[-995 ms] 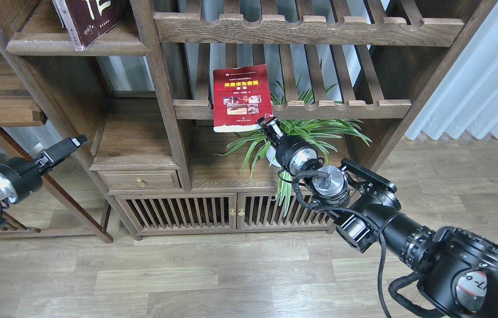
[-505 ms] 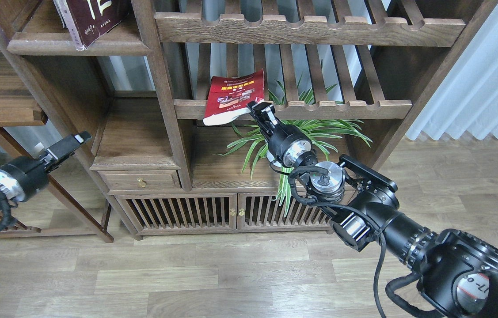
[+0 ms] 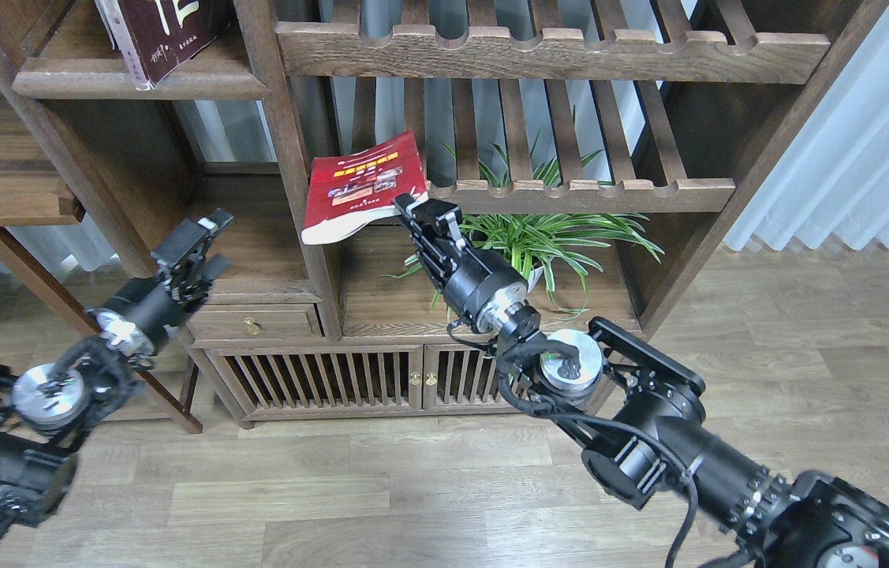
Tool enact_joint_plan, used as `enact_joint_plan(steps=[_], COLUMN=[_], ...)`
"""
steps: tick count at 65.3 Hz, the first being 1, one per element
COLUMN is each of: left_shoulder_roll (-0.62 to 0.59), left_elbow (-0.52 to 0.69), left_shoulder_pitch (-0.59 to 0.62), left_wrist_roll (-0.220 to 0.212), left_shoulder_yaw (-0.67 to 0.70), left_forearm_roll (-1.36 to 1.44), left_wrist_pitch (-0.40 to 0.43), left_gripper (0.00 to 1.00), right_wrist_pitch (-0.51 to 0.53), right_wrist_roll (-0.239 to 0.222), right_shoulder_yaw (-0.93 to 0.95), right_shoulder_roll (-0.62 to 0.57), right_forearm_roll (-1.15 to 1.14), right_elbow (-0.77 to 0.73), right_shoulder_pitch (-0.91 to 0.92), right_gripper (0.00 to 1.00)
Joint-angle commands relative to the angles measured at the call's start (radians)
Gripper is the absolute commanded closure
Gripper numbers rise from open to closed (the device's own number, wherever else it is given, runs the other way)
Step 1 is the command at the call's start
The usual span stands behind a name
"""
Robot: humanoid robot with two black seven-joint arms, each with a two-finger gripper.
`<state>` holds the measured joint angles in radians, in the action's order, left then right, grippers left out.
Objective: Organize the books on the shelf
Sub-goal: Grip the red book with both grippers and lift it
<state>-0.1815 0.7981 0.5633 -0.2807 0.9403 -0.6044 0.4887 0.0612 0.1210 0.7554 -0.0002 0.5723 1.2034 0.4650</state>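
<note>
My left gripper should put the red book (image 3: 359, 183) on the shelf among the others, so it needs to grab the book by its left side (image 3: 315, 232) next.
My right gripper (image 3: 411, 208) is shut on the lower right corner of the red book (image 3: 359, 183). The book has a yellow title and small photos. It hangs tilted in the air in front of the left end of the slatted rack (image 3: 586, 194), by the upright post. A dark maroon book (image 3: 164, 31) with white characters leans on the upper left shelf (image 3: 199, 81), a solid plank with a moulded edge. My left gripper (image 3: 196, 243) is open and holds nothing, in front of the lower left compartment and well below that shelf.
A green spider plant (image 3: 547, 235) stands under the slatted rack, right behind my right wrist. A small drawer (image 3: 251, 322) and slatted cabinet doors (image 3: 412, 379) sit below. A side table (image 3: 2, 170) is at the left and white curtains (image 3: 870, 142) at the right.
My right gripper has carried the red book left off the slatted rack, tilting it flatter. My left arm has swung right and up toward the cabinet.
</note>
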Motion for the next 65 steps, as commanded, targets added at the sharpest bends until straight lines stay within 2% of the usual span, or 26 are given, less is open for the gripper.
enact_joint_plan(steps=[1,20,65], left_shoulder_roll=[0.051,0.134,0.120], left_elbow=[0.026,0.015,0.024], left_shoulder_pitch=[0.000,0.000,-0.060], left_wrist_roll=[0.000,-0.003,-0.003], left_shoulder_yaw=[-0.001,-0.024,-0.064], left_forearm_roll=[-0.046,-0.044,-0.051], left_wrist_pitch=[0.000,0.000,0.000], left_gripper=[0.00,0.01,0.04], right_wrist_pitch=[0.002,0.002,0.000], right_wrist_roll=[-0.011,-0.014,-0.015], right_shoulder_yaw=[0.010,0.025,0.051], right_shoulder_roll=[0.000,0.000,0.000], right_forearm_roll=[-0.014,-0.040,-0.049], right_elbow=[0.041,0.067,0.065], right_shoulder_pitch=[-0.043,-0.088,-0.097], right_gripper=[0.96,0.96,0.96])
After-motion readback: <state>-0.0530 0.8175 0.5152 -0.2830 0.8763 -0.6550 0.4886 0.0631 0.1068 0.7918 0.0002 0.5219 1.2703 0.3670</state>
